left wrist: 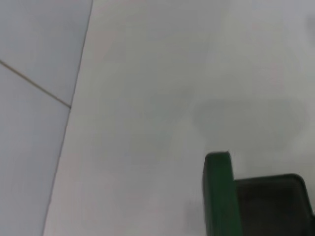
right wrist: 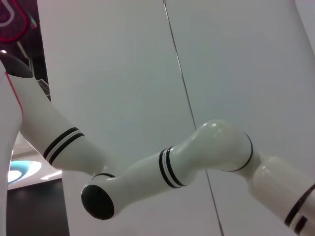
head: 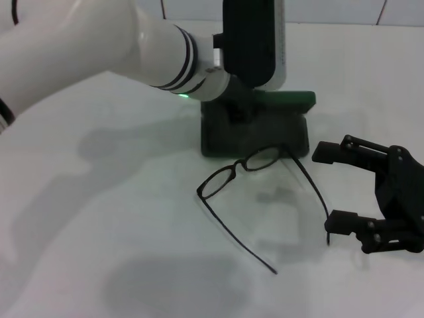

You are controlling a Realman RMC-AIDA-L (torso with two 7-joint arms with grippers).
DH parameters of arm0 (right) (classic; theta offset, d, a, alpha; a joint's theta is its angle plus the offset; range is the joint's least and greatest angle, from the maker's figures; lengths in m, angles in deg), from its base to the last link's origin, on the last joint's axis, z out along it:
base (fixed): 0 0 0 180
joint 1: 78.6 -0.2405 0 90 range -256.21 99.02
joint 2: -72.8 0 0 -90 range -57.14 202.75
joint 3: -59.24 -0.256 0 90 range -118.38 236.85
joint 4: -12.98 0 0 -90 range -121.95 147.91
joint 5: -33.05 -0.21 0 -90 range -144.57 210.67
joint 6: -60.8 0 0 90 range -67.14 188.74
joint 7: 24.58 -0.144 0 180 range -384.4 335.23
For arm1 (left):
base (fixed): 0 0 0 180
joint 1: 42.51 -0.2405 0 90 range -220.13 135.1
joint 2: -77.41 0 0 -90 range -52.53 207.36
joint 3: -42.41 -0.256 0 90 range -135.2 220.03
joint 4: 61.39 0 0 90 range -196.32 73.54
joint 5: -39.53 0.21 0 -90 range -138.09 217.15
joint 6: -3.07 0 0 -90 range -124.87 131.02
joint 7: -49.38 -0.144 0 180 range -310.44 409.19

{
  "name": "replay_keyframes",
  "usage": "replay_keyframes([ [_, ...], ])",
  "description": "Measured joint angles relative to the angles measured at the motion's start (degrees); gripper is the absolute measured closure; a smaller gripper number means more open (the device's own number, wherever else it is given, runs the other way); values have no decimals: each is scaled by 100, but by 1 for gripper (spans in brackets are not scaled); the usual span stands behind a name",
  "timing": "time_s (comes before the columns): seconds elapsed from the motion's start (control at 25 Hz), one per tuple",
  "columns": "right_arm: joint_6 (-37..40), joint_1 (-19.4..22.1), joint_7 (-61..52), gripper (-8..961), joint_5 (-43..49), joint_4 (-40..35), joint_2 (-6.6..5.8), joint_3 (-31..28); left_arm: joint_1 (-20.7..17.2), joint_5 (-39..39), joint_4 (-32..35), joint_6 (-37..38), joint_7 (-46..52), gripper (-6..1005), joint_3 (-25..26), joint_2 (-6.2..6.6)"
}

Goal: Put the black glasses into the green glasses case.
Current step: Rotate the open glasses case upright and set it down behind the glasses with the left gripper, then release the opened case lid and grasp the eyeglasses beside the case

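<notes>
The green case's lower edge rests on the tabletop behind the glasses and the case would stay there, so my left gripper opens next.
The green glasses case [head: 268, 138] lies open at the table's middle, its green lid [head: 295, 99] raised behind it. The case's green edge [left wrist: 217, 191] and dark lining also appear in the left wrist view. The black glasses [head: 237, 166] rest unfolded on the table just in front of the case, with one lens at the case's front edge and both temple arms pointing toward me. My left gripper [head: 240, 105] reaches down at the case's back left, mostly hidden by its own wrist. My right gripper [head: 331, 187] stands open right of the glasses, close to the tip of one temple arm, holding nothing.
My left arm [head: 99, 53] crosses the upper left of the head view and fills the right wrist view as a white arm [right wrist: 172, 167] before a wall. The table [head: 99, 218] is plain white, with its far edge behind the case.
</notes>
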Motion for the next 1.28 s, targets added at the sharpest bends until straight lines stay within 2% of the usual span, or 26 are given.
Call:
replay_keyframes([
  [0.2,0,56,-1,78,-10,-24,4,0,232,-242,-298,143,62,740,193,3],
  [0.48,0,117,-7,79,-12,-29,5,-40,183,-267,-154,180,71,608,188,5],
  [0.64,-192,99,-10,79,132,-44,-23,-190,-146,-458,623,573,84,521,474,18],
  [0.72,-388,24,-38,79,283,-140,-87,-246,-452,-614,1205,717,88,478,726,14],
  [0.76,-524,-35,-76,80,413,-234,-139,-290,-859,-1040,1783,693,89,472,1032,9],
  [0.8,-625,-87,-135,80,518,-323,-180,-321,-859,-1040,1783,693,89,465,1032,9],
  [0.92,-1174,-381,-629,81,1160,-775,-318,-488,-1474,-2271,2276,520,19,446,1638,14],
  [1.04,-1590,-713,-1401,82,2073,-1328,-367,-786,-2117,-4235,2216,560,-466,450,2429,26],
  [1.16,-1777,-1078,-2310,83,3230,-1922,-315,-1223,-2627,-6013,1647,1033,-1546,453,2930,31],
  [1.28,-1851,-1557,-3103,85,4383,-2341,-179,-1592,-3067,-7453,647,2063,-3084,552,3203,48],
])
